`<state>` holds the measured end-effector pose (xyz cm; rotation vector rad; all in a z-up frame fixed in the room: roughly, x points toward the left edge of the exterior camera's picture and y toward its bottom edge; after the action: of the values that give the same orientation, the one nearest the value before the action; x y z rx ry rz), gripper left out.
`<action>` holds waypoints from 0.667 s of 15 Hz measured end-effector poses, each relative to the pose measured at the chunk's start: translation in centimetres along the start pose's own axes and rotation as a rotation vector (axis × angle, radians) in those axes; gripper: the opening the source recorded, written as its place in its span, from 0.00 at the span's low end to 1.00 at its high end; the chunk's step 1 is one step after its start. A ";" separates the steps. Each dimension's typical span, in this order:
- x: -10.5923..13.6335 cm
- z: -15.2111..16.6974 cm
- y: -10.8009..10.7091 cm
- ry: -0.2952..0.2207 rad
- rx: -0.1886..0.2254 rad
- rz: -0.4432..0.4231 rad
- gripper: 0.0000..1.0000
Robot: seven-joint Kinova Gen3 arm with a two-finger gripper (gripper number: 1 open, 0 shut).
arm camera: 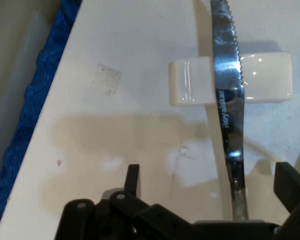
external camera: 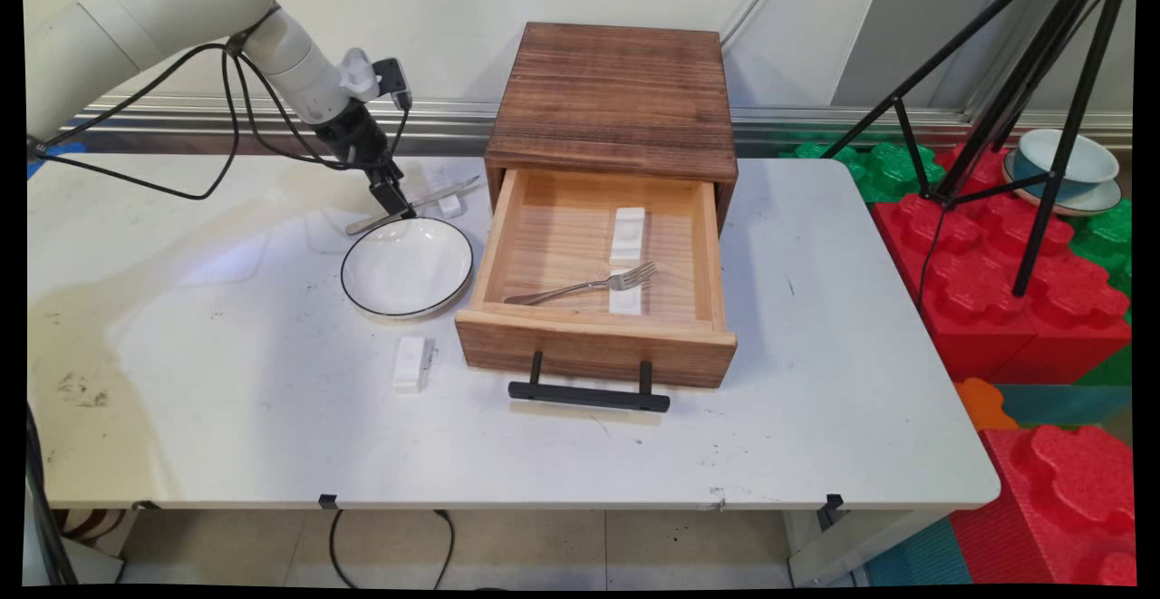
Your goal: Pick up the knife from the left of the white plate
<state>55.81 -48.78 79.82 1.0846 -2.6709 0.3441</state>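
Observation:
My gripper should next take hold of the metal knife by its handle (external camera: 364, 226), so that it can move the knife off its white rest and into the open drawer.
A serrated steel table knife (external camera: 446, 192) lies behind the white plate (external camera: 407, 266), its blade propped on a small white rest (external camera: 449, 204). My gripper (external camera: 395, 201) is low over the knife's handle end, just beyond the plate's far rim. In the hand view the knife (arm camera: 227, 100) runs up the picture across the white rest (arm camera: 262, 80). Its handle passes between the two black fingers (arm camera: 133, 179) of my gripper (arm camera: 210, 182), which stand open on either side of it. I cannot tell whether they touch it.
A wooden box (external camera: 616, 91) stands at the back with its drawer (external camera: 594, 350) pulled out; inside lie a fork (external camera: 589, 285) and two white rests (external camera: 627, 233). Another white rest (external camera: 410, 363) lies in front of the plate. A black tripod (external camera: 1042, 128) and foam blocks are at the right.

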 end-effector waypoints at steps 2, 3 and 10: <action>0.0 0.2 0.0 0.001 -0.004 -0.005 1.00; 0.0 0.3 0.0 0.002 -0.006 -0.007 0.00; 0.0 0.6 0.0 0.012 -0.018 -0.017 0.00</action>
<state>55.68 -48.95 79.24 1.0966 -2.6474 0.3219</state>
